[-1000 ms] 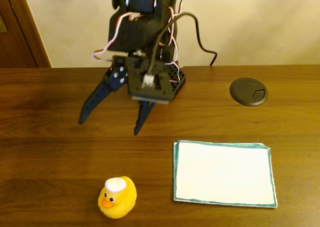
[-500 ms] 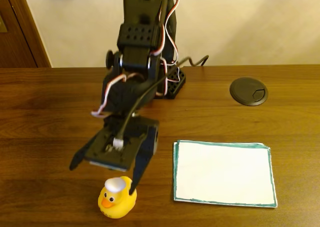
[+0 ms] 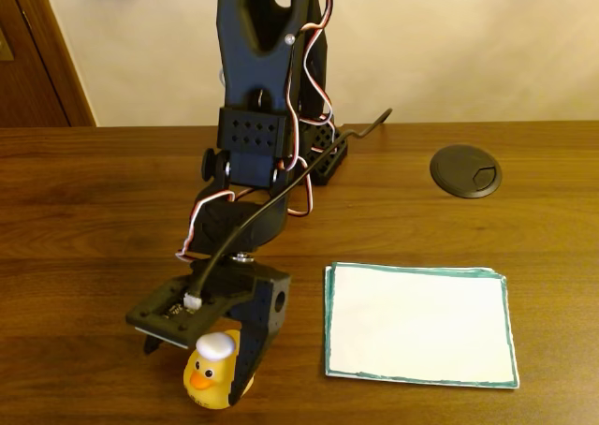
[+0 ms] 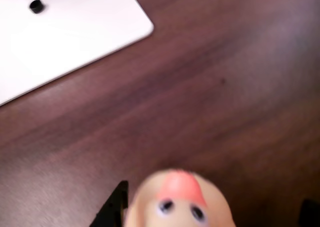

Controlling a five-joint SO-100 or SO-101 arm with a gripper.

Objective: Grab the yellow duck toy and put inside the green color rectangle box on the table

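Observation:
The robot's gripper should next grab the yellow duck toy by its round body (image 3: 217,391), so that it can put the toy inside the green box (image 3: 419,324).
The yellow duck toy (image 3: 213,376) with its white cap stands on the table (image 3: 84,219) near the front edge, facing the fixed camera. My gripper (image 3: 198,364) hangs low over it, open, with one dark finger at the duck's right side and the other off to its left. In the wrist view the duck (image 4: 177,204) is blurred at the bottom, orange beak up, between a black fingertip (image 4: 112,211) close on the left and another fingertip at the far right edge. The green-bordered white sheet (image 3: 419,324) lies flat to the right of the duck, with nothing on it.
A round dark grommet disc (image 3: 465,170) sits in the table at the back right. The arm's base and cables stand at the back centre. In the wrist view a flat white slab (image 4: 65,32) with a black dot lies on the wood beyond the duck.
The arm has swung forward and down from the back of the table. The open gripper, earlier well behind the duck, now straddles it. The duck has not moved.

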